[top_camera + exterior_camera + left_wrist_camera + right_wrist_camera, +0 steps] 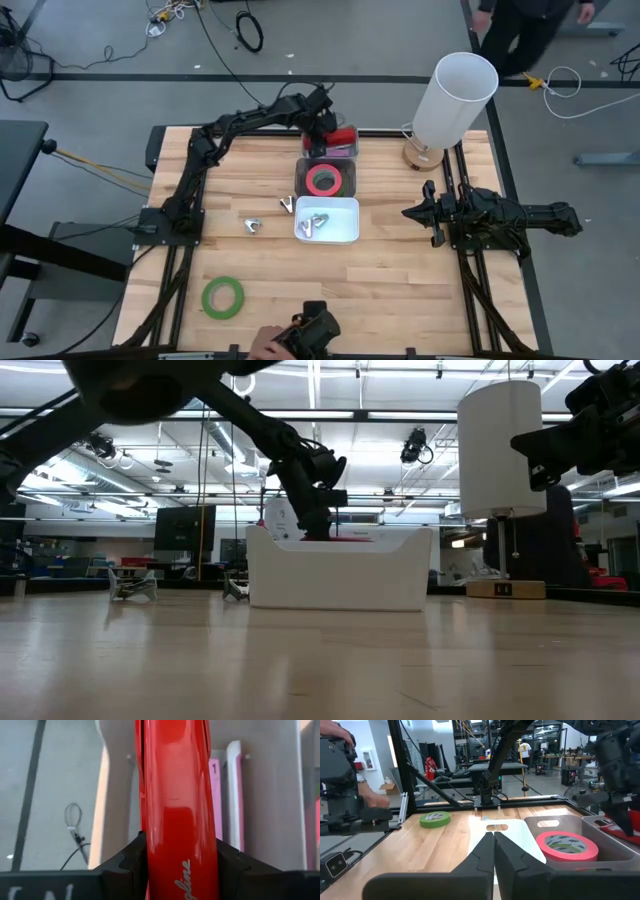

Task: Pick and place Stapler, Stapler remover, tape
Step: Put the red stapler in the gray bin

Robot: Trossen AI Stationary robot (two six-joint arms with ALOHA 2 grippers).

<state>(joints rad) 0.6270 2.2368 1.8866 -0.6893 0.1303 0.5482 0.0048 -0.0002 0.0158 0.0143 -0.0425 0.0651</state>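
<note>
The red stapler (343, 136) is inside the sides of the grey bin (341, 151) and would end up lying in the bin. My left gripper should open.
My left gripper (324, 128) reaches to the table's far middle and is shut on a red stapler (343, 136), above a grey bin (346, 153) that holds pink items (215, 795). A pink tape roll (325, 181) lies in a second grey bin. The white bin (346, 234) next to it holds two metal staple removers (315, 222). Two more removers (252, 226) (288, 205) and a green tape roll (222, 297) lie on the wood. My right gripper (494, 840) waits shut at the right edge. My left gripper pinches the red stapler's two long sides (150, 855) between its two fingers (125, 867). The fingers slant down from the table's left and lie along the stapler, which sticks out ahead of them over the grey bin (115, 795). Whether the stapler touches the bin, I cannot tell.
A white-shaded lamp (452, 98) stands at the far right corner. The three bins sit in a row down the table's middle. A person's hand with a dark device (305, 335) shows at the near edge. Bare wood lies at the near right.
</note>
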